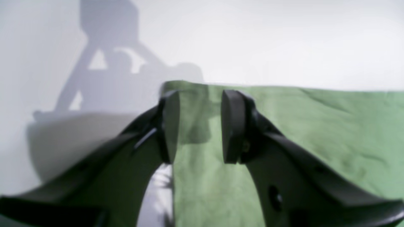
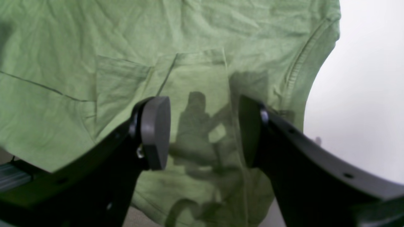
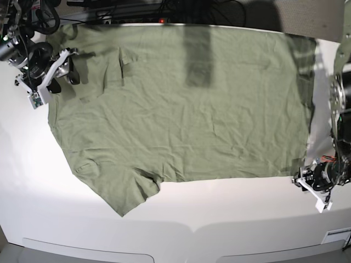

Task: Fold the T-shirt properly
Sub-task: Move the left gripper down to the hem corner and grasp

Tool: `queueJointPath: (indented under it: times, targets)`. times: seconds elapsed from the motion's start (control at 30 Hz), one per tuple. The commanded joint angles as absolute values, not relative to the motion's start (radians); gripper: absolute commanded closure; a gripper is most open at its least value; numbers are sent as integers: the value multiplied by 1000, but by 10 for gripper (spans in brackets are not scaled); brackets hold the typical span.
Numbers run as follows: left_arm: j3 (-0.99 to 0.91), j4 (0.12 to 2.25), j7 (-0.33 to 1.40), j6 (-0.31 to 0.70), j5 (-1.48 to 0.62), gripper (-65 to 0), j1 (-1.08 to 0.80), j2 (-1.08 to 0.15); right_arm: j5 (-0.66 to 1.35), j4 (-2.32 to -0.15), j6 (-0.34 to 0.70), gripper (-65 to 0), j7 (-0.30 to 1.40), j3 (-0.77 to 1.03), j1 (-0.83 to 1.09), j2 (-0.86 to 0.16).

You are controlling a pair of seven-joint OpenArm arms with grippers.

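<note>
The fingers of my left gripper stand apart from their shadow on the T-shirt's corner (image 3: 299,166) (image 1: 175,85), so it is too early to close and the gripper lowers first.
The sage-green T-shirt (image 3: 181,109) lies spread flat on the white table (image 3: 181,219), sleeves and neck end at the left, hem at the right. In the base view my right gripper (image 3: 70,74) hovers over the upper-left sleeve. Its wrist view shows it open (image 2: 202,134), with the folded sleeve of the T-shirt (image 2: 63,63) under the gap and nothing clamped. My left gripper (image 3: 301,181) sits at the hem's near right corner. It is open (image 1: 199,126) above that corner of the T-shirt (image 1: 315,132), and the cloth edge runs just inside its left finger (image 1: 169,126).
Cables and dark equipment (image 3: 115,6) line the table's far edge behind the shirt. A dark shadow (image 3: 197,55) falls on the upper middle of the cloth. Bare white tabletop (image 1: 284,37) stretches beyond the hem, and also along the front edge.
</note>
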State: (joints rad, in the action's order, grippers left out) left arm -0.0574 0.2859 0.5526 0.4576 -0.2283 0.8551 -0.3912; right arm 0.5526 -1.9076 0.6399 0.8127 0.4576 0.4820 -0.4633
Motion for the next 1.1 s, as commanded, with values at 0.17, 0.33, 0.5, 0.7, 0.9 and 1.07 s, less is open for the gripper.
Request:
queueJointPath:
  times: [0.17, 0.33, 0.5, 0.7, 0.9, 1.07]
  targets:
    - [-59, 208, 401, 459, -131, -220, 870, -402, 562, -1925, 639, -343, 801, 465, 479, -479]
    - [-59, 209, 385, 458, -131, -220, 812, -399, 562, -1925, 639, -343, 821, 465, 479, -478]
    - [-59, 209, 411, 512, -195, -219, 758, -399, 562, -1925, 639, -343, 820, 465, 479, -479]
    - [-59, 210, 528, 661, -320, -220, 772, -400, 563, -1925, 640, -343, 820, 465, 479, -479]
    - [-59, 211, 530, 664, -334, -220, 805, -400, 562, -1925, 640, -343, 820, 465, 479, -479]
    - [-59, 211, 501, 664, -332, -129, 806, -400, 562, -1925, 640, -343, 819, 465, 479, -479]
